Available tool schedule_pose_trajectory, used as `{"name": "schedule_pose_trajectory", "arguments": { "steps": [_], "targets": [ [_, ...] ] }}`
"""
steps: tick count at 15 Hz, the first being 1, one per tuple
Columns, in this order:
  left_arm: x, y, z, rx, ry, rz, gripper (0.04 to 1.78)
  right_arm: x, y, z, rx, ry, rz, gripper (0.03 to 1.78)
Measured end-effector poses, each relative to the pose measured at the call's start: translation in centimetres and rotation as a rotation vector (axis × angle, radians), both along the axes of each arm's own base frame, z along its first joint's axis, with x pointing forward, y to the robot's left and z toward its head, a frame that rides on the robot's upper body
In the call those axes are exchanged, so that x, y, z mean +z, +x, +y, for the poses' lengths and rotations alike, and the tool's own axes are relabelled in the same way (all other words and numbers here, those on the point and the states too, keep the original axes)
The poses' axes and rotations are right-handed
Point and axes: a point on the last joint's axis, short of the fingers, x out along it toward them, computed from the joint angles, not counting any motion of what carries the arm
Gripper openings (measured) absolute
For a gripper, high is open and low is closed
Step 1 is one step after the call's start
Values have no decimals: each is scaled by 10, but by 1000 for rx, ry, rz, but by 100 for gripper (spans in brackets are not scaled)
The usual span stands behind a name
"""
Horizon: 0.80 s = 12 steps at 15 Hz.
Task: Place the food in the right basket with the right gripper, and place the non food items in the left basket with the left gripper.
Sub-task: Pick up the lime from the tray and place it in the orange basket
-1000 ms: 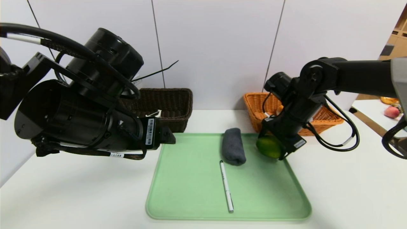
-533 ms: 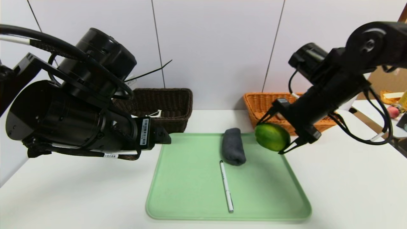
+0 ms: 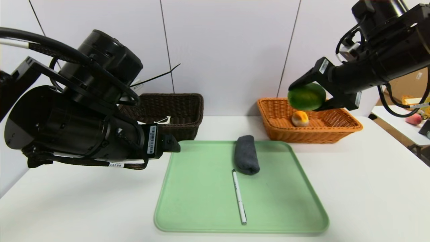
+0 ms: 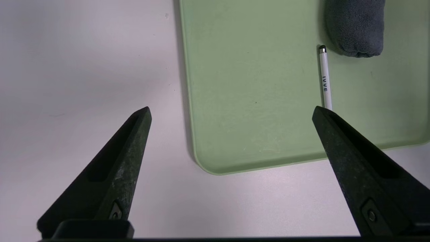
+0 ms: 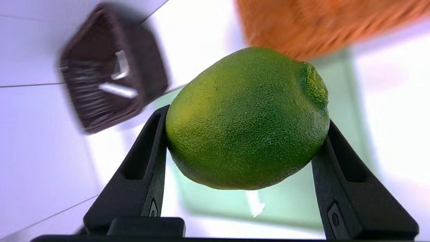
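My right gripper should move the green fruit [image 3: 307, 97] about 14 cm across, over the orange basket, and lower it about 10 cm before releasing it. The fruit hangs high and still short of the orange basket, so it would fall if I opened now.
My right gripper [image 3: 305, 98] is shut on the green lime-like fruit [image 3: 309, 95], holding it in the air short of the orange right basket [image 3: 346, 129]. In the right wrist view the fruit [image 5: 235, 134] is pinched between both fingers [image 5: 147, 161]. The pale bun [image 3: 300, 118] with an orange top lies inside that basket. A rolled grey cloth [image 3: 247, 159] and a white pen [image 3: 239, 196] lie on the green tray [image 3: 201, 201]. My left gripper [image 4: 231, 112] hangs open over the table by the tray's left edge, holding nothing. The dark left basket [image 3: 181, 111] has white items [image 3: 163, 120] in it.
Both baskets stand against the back wall, the dark one left of the tray, the orange one right. A second table at the far right carries a reddish fruit [image 3: 414, 118]. White tabletop surrounds the tray.
My right gripper has lifted the green fruit off the tray's back right part and carried it up, still short of the orange basket. The left arm has barely shifted.
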Motion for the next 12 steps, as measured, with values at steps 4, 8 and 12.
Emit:
{"name": "schedule_pose_trajectory", "arguments": {
  "steps": [4,8,12],
  "targets": [
    [2,-2,4,5,-4,-6,169,-17,43,-10,61,-157,-154,119],
    [1,-6,9,14,1,-4,169,-49,79,-12,69,-211,-148,119],
    [1,-8,12,16,-1,-7,169,-81,109,-10,32,-241,-150,119]
  ]
}}
